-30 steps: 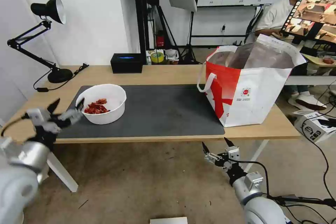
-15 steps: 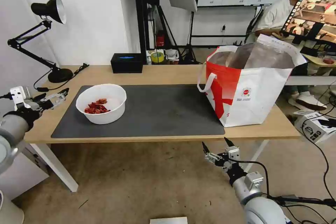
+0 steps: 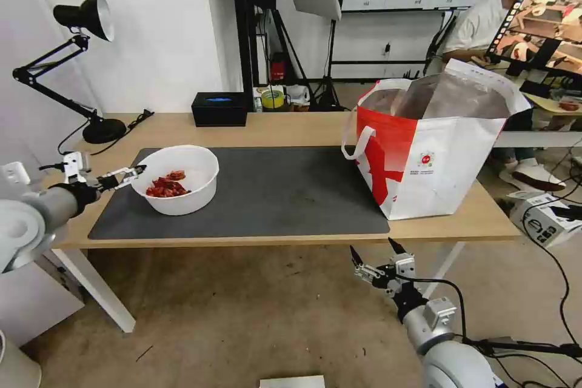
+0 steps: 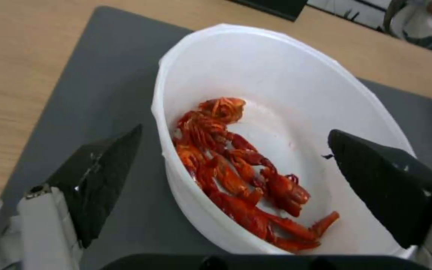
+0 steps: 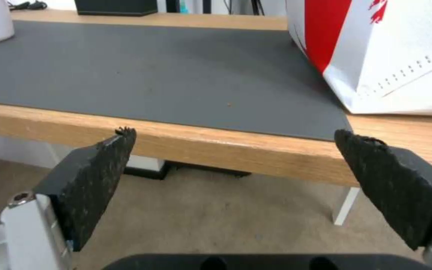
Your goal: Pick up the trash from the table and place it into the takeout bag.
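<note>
My left gripper grabs the bowl by its rim next, because red shell scraps lie loose inside and the bowl spreads wider than my fingers.
The trash on the table is a white round bowl holding red shell scraps. It stands at the left end of the dark grey mat. My left gripper is open at the bowl's left rim. The left wrist view puts one finger outside the wall and the other over the inside. The takeout bag stands open at the table's right end. My right gripper hangs open below the table's front edge.
A black box sits at the table's back edge and a black desk lamp at its back left corner, with its cable on the wood. Cables and a carton lie on the floor to the right.
The left gripper swung out to the left, away from the bowl, then came back right to its rim. The right arm has not moved.
</note>
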Controlling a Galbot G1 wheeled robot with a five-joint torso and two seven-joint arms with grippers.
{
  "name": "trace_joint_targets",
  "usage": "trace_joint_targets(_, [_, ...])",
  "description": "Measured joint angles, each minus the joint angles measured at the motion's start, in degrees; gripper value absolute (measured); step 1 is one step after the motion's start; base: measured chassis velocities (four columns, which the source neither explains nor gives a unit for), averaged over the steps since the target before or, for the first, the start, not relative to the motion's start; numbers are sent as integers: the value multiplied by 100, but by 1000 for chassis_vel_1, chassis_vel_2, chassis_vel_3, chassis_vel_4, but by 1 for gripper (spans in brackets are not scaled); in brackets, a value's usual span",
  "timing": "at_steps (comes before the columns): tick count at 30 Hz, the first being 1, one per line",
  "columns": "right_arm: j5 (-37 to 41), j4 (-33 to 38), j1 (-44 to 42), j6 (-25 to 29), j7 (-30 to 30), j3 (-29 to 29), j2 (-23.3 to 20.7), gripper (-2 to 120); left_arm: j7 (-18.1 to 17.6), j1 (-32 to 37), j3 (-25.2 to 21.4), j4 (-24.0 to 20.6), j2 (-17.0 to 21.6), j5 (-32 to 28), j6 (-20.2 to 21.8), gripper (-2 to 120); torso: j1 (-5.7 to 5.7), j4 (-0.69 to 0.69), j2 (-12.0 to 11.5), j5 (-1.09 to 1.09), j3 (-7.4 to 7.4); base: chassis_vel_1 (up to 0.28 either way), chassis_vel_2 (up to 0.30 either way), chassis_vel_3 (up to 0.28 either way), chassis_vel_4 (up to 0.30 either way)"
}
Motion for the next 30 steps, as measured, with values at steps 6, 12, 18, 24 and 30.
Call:
trace_joint_targets(6, [0, 0, 0, 0, 0, 0, 0, 100, -78, -507, 425, 302, -57, 102, 229, 100, 0, 0, 0, 1, -1, 0, 0, 0, 0])
trace_joint_targets(12, [0, 0, 0, 0, 0, 0, 0, 100, -352, -1119, 905, 655, -177, 118, 465, 100, 0, -1, 0, 1, 0, 0, 0, 0, 0])
trace_joint_targets(18, [0, 0, 0, 0, 0, 0, 0, 100, -670, -1531, 1275, 921, -324, 118, 518, 100, 0, 0, 0, 1, 0, 0, 0, 0, 0])
trace_joint_targets(24, [0, 0, 0, 0, 0, 0, 0, 100, -940, -1756, 1532, 1092, -430, 28, 518, 100, 0, 0, 0, 1, -1, 0, 0, 0, 0])
trace_joint_targets(30, [0, 0, 0, 0, 0, 0, 0, 100, -1121, -1916, 1743, 1217, -490, -91, 511, 100, 0, 0, 0, 2, -1, 0, 0, 0, 0])
